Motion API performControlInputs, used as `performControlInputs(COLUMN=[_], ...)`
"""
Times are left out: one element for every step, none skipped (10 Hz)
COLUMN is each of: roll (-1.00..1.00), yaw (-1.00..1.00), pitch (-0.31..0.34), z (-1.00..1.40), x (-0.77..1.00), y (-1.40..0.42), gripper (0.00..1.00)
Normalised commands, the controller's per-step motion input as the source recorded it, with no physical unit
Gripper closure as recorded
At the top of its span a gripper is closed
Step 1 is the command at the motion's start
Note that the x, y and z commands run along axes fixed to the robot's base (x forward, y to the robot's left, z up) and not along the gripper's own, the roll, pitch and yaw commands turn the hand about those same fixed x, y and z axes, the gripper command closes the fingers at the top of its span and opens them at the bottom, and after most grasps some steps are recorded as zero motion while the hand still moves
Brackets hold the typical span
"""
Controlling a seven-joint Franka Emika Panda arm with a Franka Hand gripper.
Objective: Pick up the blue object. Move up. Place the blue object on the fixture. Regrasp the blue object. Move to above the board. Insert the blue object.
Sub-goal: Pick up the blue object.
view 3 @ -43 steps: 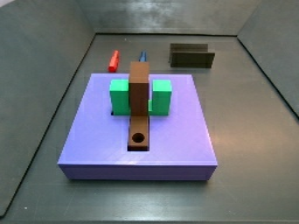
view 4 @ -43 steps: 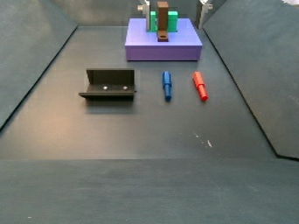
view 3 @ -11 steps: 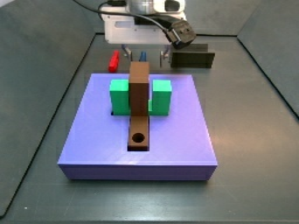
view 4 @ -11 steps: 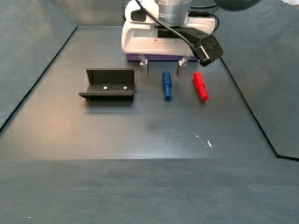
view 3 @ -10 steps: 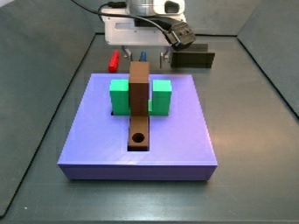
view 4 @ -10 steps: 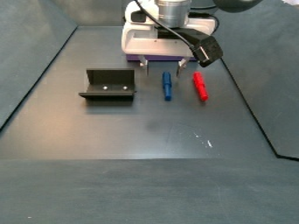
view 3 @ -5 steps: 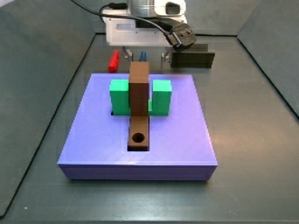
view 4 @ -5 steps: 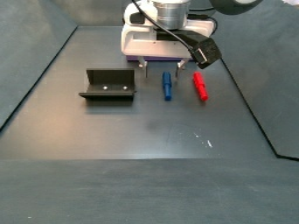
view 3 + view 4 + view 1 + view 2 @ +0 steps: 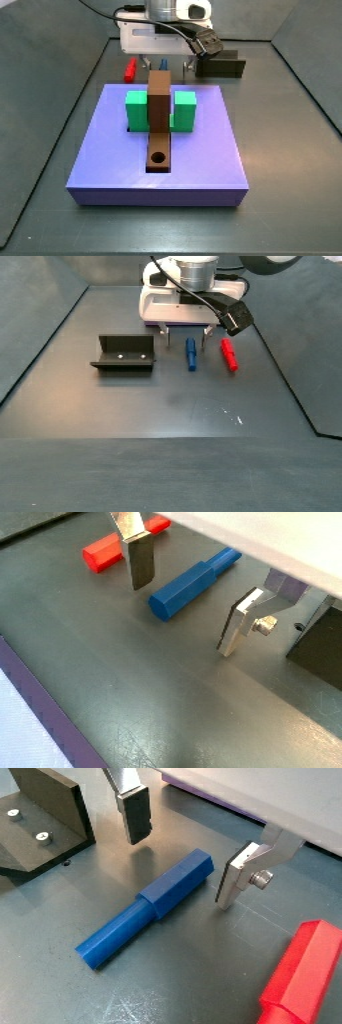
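Observation:
I need to grab the blue object by its thick body (image 9: 163, 65) (image 9: 182, 592) with my gripper next, to set it on the dark fixture.
The blue object is a short blue peg lying flat on the dark floor; it shows in both wrist views (image 9: 193, 584) (image 9: 147, 908) and in a side view (image 9: 191, 353). My gripper (image 9: 187, 336) is open and empty, and it hangs low over the peg's end nearest the purple platform. In both wrist views the gripper (image 9: 182, 616) (image 9: 181, 871) has one finger on each side of the peg, not touching it. The fixture (image 9: 124, 353) (image 9: 221, 66) stands beside the peg. The board (image 9: 159, 115) runs through a green block (image 9: 138, 110), with its hole at the near end.
A red peg (image 9: 229, 353) (image 9: 301, 983) (image 9: 114, 547) lies parallel to the blue one, on the side away from the fixture. The purple platform (image 9: 160, 160) carries the board and block. Dark walls enclose the floor.
4.3 s ago the gripper was absent; it now stands over the blue peg. Over the last second it has sunk slightly, still open. The pegs have not moved.

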Motion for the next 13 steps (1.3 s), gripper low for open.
performControlInputs(roll=[0.0, 0.0, 0.0, 0.0, 0.0, 0.0, 0.0, 0.0, 0.0, 0.0, 0.0, 0.0, 0.0], yaw=[0.0, 0.0, 0.0, 0.0, 0.0, 0.0, 0.0, 0.0, 0.0, 0.0, 0.0, 0.0, 0.0], pitch=[0.0, 0.0, 0.0, 0.0, 0.0, 0.0, 0.0, 0.0, 0.0, 0.0, 0.0, 0.0, 0.0], z=[0.0, 0.0, 0.0, 0.0, 0.0, 0.0, 0.0, 0.0, 0.0, 0.0, 0.0, 0.0, 0.0], x=[0.0, 0.0, 0.0, 0.0, 0.0, 0.0, 0.0, 0.0, 0.0, 0.0, 0.0, 0.0, 0.0], y=[0.0, 0.0, 0.0, 0.0, 0.0, 0.0, 0.0, 0.0, 0.0, 0.0, 0.0, 0.0, 0.0], gripper=[1.0, 1.0, 1.0, 1.0, 1.0, 1.0, 1.0, 1.0, 1.0, 1.0, 1.0, 1.0, 1.0])
